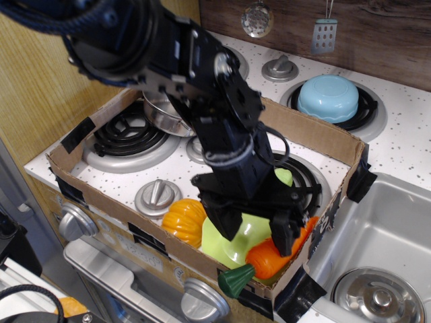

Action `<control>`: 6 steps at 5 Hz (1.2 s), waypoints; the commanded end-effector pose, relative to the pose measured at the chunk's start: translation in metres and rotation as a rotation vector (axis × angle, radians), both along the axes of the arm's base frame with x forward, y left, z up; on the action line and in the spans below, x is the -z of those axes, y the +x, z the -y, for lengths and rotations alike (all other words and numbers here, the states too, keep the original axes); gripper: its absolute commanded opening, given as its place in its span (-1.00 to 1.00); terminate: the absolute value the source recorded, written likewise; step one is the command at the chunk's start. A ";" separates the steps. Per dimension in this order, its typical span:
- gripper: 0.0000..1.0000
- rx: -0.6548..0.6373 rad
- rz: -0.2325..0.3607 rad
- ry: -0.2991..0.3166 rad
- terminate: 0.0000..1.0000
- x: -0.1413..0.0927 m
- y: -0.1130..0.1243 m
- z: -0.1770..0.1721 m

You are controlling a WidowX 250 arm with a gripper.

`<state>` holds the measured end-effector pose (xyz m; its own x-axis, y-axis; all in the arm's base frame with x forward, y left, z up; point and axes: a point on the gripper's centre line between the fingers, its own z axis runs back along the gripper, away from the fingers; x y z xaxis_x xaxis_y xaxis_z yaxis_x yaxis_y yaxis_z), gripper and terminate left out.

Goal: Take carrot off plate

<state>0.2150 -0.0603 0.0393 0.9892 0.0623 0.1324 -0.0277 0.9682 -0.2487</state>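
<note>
My gripper grabs the carrot, by its thick orange end, next, to take it off the lime-green plate.
The orange carrot with its dark green stub lies across the front right edge of the lime-green plate, by the cardboard wall. My black gripper is open and hangs over the plate. Its left finger is over the plate's left part and its right finger is right above the carrot's middle. I cannot tell whether the finger touches the carrot. The arm hides most of the plate and part of the carrot's middle.
An orange pumpkin sits left of the plate. A cardboard box wall rings the two front burners. A steel pot stands at the back left, a blue bowl on the far burner, a sink at right.
</note>
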 end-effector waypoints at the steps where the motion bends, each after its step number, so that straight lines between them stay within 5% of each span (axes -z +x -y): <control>1: 1.00 -0.036 0.031 -0.020 -1.00 0.008 -0.009 0.012; 2: 1.00 -0.052 0.025 -0.031 -1.00 0.013 -0.016 0.016; 3: -1.00 -0.056 0.013 -0.033 -1.00 0.012 -0.016 0.017; 5: -1.00 -0.034 -0.035 -0.095 -1.00 -0.016 -0.003 0.015; 6: -1.00 -0.031 -0.066 -0.071 -1.00 -0.037 0.000 0.010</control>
<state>0.2102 -0.0694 0.0678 0.9954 0.0922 0.0272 -0.0796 0.9492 -0.3043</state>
